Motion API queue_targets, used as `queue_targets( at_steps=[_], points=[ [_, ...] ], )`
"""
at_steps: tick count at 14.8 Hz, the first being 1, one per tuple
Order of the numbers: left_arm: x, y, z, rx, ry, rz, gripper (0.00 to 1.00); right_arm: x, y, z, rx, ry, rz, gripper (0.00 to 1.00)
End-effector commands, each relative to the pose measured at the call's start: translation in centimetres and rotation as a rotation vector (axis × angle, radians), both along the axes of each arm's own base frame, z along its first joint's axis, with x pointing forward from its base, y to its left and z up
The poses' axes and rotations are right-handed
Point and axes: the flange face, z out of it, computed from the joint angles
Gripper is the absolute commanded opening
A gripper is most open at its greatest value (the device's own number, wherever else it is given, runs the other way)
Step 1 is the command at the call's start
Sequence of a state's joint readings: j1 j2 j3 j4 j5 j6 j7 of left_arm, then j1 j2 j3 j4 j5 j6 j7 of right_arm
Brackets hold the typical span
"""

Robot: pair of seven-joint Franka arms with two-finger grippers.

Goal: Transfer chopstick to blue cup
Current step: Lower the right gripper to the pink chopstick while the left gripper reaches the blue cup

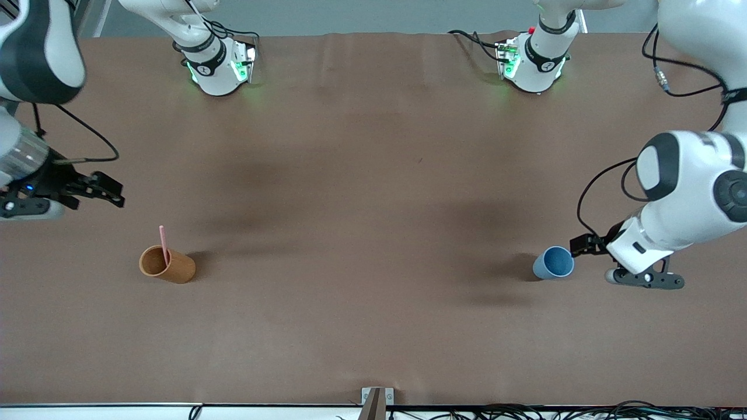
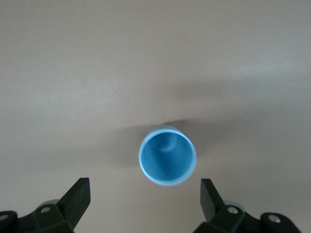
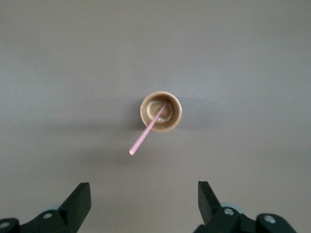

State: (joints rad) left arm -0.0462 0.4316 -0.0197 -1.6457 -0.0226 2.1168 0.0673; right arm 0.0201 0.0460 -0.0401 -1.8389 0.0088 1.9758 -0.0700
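Note:
My left gripper will next grab the blue cup by its rim (image 1: 552, 247) to bring the blue cup over to receive the chopstick (image 1: 164, 242).
The pale-pink chopstick (image 1: 164, 242) (image 3: 146, 131) leans inside the taller orange-brown cup (image 1: 167, 265) (image 3: 161, 111) toward the right arm's end of the table, with its top sticking out over the rim. The blue cup (image 1: 553, 262) (image 2: 167, 156) stands upright and empty toward the left arm's end. My right gripper (image 1: 114, 192) (image 3: 143, 187) hangs open over bare table a short way from the orange-brown cup and holds nothing. My left gripper (image 1: 586, 245) (image 2: 145, 183) is open just beside the blue cup, apart from its rim.
Brown cloth covers the table (image 1: 373, 175). The two arm bases (image 1: 219, 67) (image 1: 534, 61) stand along its edge farthest from the front camera. A small metal bracket (image 1: 377, 402) and cables (image 1: 525, 413) sit at the nearest edge.

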Motion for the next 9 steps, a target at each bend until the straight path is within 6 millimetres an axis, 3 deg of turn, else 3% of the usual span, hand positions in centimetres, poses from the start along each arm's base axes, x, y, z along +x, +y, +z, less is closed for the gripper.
queue_targets(
  at_steps=[1,3,6,7,8,9],
  points=[
    [-0.4,0.4,-3.9,0.013,-0.034,-0.013,1.0,-1.4,1.2,-4.4,0.01,-0.035,0.019,0.94],
    [-0.3,0.6,-6.9,0.012,-0.018,-0.007,1.0,-1.9,1.3,-7.8,0.007,-0.046,0.021,0.84],
    [-1.6,1.4,-9.7,0.008,-0.006,0.01,1.0,-2.6,1.6,-11.7,0.005,-0.053,0.024,0.61],
    [-1.9,1.5,-10.6,0.007,-0.016,0.022,0.95,-2.5,1.6,-12.7,0.005,-0.063,0.024,0.56],
    [-1.9,1.4,-11.4,0.005,-0.022,0.033,0.79,-2.3,2.0,-13.4,0.005,-0.064,0.023,0.52],
    [-1.9,1.1,-11.6,0.003,-0.02,0.031,0.48,-2.2,2.7,-14.0,0.005,-0.058,0.033,0.47]
  ],
)
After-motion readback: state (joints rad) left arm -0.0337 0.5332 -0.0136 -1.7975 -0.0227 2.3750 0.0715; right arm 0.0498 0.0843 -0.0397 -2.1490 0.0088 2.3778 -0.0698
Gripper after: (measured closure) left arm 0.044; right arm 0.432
